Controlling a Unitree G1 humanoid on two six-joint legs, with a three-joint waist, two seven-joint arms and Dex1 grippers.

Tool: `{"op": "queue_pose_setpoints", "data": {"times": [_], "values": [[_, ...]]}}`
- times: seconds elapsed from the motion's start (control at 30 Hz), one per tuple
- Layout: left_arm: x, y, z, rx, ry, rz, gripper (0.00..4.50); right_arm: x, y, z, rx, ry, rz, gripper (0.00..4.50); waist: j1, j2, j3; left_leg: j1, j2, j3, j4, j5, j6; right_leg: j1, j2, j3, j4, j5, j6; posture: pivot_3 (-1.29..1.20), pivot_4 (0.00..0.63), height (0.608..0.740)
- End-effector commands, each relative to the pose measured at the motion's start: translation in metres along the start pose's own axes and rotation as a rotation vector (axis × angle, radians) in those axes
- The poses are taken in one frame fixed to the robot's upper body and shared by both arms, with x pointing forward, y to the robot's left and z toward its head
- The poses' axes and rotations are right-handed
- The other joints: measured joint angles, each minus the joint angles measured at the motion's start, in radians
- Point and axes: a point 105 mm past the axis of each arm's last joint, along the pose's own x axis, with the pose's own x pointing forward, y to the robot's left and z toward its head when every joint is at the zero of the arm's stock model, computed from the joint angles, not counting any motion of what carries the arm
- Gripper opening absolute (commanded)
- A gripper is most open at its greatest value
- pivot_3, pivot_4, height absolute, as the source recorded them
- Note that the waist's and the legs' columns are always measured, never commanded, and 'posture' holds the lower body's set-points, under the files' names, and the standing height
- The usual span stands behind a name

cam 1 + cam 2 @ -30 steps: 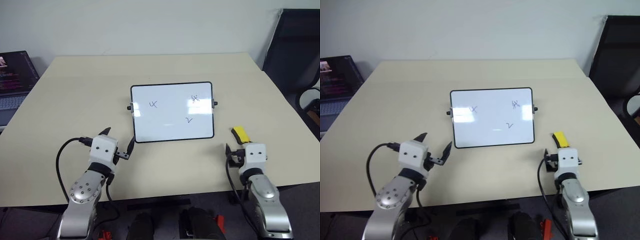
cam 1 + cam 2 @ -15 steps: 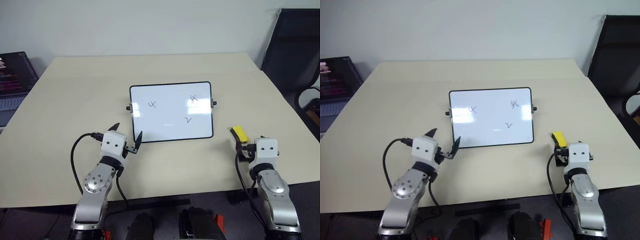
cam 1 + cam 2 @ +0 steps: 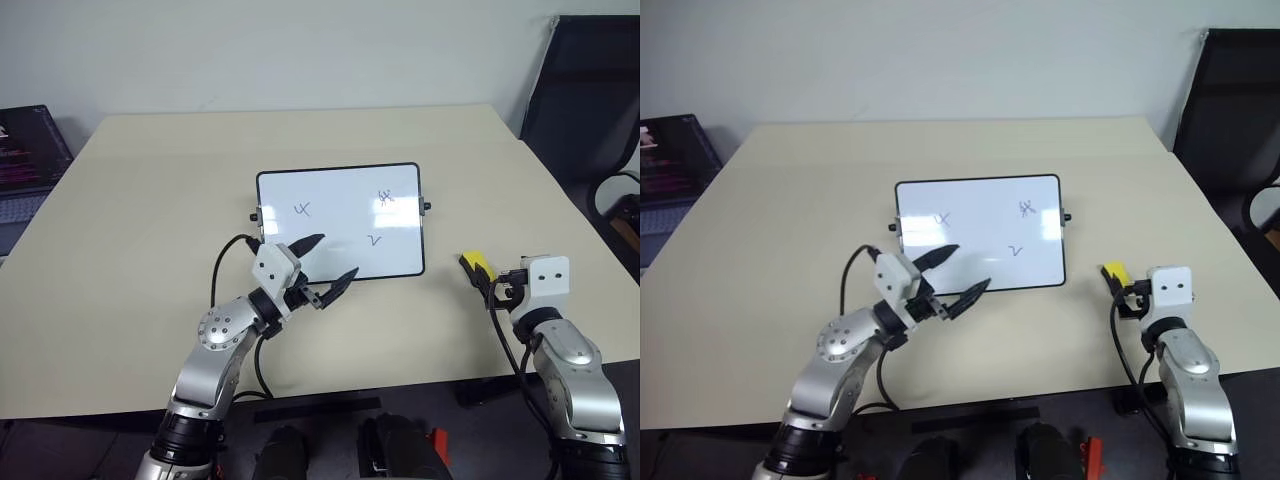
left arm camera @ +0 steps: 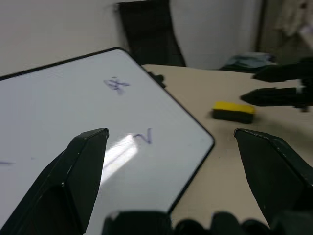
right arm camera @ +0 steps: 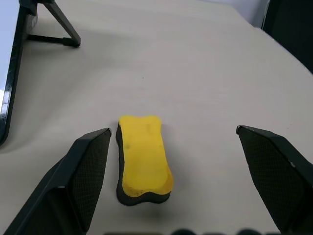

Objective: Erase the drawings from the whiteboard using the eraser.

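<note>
My right gripper should move about 4 cm across toward the yellow eraser and about 2 cm down before it closes: its fingers stop short of the eraser, so closing now would miss.
The whiteboard lies mid-table with three small dark drawings on it, two of them on its right half. My left gripper is open, pointing right over the board's near edge; the left wrist view shows the board under its spread fingers. The yellow eraser lies on the table right of the board. My right gripper is open just short of it. In the right wrist view the eraser lies beyond the fingertips, closer to one, with neither touching it.
The beige table has bare room on the left and behind the board. A laptop sits off the table's left edge. A black chair stands beyond the right edge.
My left arm has swung right and turned, bringing its open gripper from the table's near left to the board's near edge. My right hand has edged forward toward the eraser.
</note>
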Motion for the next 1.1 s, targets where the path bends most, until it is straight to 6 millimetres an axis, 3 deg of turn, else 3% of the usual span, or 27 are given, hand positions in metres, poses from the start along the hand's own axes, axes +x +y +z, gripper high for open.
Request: {"op": "queue_pose_setpoints", "data": {"times": [0.03, 0.27, 0.47, 0.7, 1.1], "values": [[0.003, -0.013, 0.001, -0.021, -0.001, -0.148, 4.5, 0.004, -0.003, 0.015, 0.031, -0.019, 0.005, 4.46, 0.0, 0.0, 0.0, 0.0, 0.0, 0.0, 0.0, 0.0, 0.0, 0.0, 0.0, 0.0, 0.0, 0.0, 0.0, 0.0, 0.15, 0.74], [0.009, -0.021, -0.006, -0.029, 0.036, -0.272, 4.5, 0.013, 0.007, 0.009, 0.141, 0.027, 0.066, 4.46, 0.005, 0.0, 0.0, 0.0, 0.0, 0.0, 0.0, 0.0, 0.0, 0.0, 0.0, 0.0, -0.001, 0.0, 0.0, 0.0, 0.15, 0.74], [0.015, -0.033, -0.011, -0.048, 0.058, -0.36, 4.5, 0.019, 0.015, 0.003, 0.114, 0.063, 0.11, 4.46, 0.004, 0.0, 0.0, 0.0, 0.0, 0.0, 0.0, 0.0, 0.0, 0.0, 0.0, 0.0, -0.001, 0.0, 0.0, 0.0, 0.15, 0.74], [0.033, -0.035, 0.0, -0.044, 0.016, -0.371, 4.5, 0.03, 0.013, 0.002, 0.117, 0.071, 0.107, 4.46, 0.003, 0.0, 0.0, -0.001, 0.0, 0.0, 0.001, 0.001, 0.001, 0.0, 0.0, 0.0, 0.0, 0.0, 0.001, 0.0, 0.15, 0.74], [0.033, -0.03, 0.009, -0.023, 0.003, -0.352, 4.5, 0.037, 0.014, -0.002, 0.136, 0.086, 0.099, 4.46, 0.004, 0.0, 0.0, -0.001, -0.001, 0.0, 0.0, 0.001, 0.001, 0.0, 0.0, 0.0, 0.0, 0.001, 0.001, 0.0, 0.15, 0.74]]}}
